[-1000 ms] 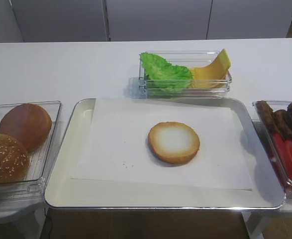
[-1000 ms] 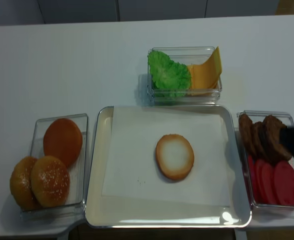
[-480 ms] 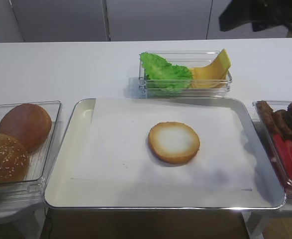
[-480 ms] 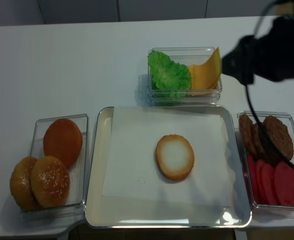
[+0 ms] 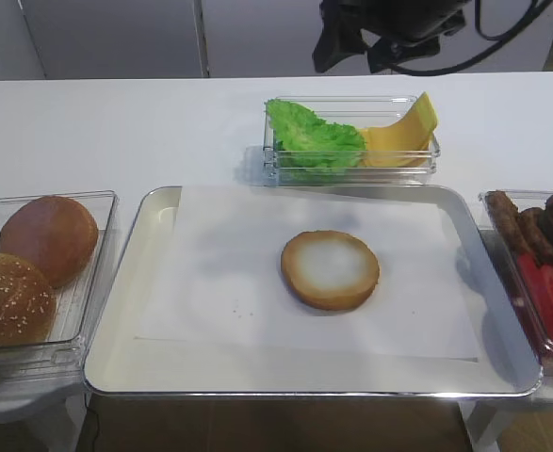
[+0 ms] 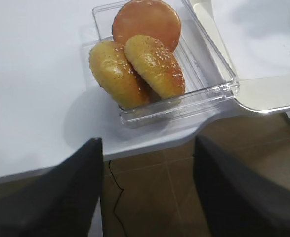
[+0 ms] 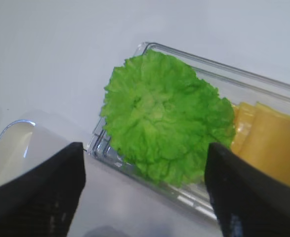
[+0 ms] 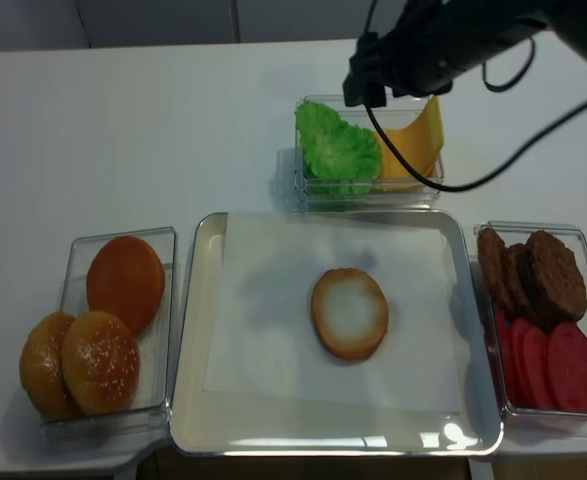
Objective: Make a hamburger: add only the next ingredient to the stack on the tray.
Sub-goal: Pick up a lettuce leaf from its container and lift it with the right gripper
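Observation:
The lettuce leaf leans up over the tub's rim while the rest of it slumps inside, so my right gripper needs to grab the leaf next by its raised ruffled edge.
The lettuce leaf, bright green and ruffled, lies in the left half of a clear tub behind the tray; it also shows as lettuce. My right gripper hovers above the tub's near-left side, open and empty, its black fingers wide apart; overhead the right gripper is above the tub's back edge. The bun half, cut face up, lies alone on the paper in the silver tray. My left gripper hangs open off the table's front-left edge, over the floor.
Yellow cheese slices lean in the right half of the lettuce tub. A tub of brown bun halves stands left of the tray. Right of the tray, a tub holds patties and tomato slices. The right arm's cable loops over the back right.
The right arm has swung in from the right side of the table to above the lettuce tub. Its jaws stand a little wider. The food has not moved.

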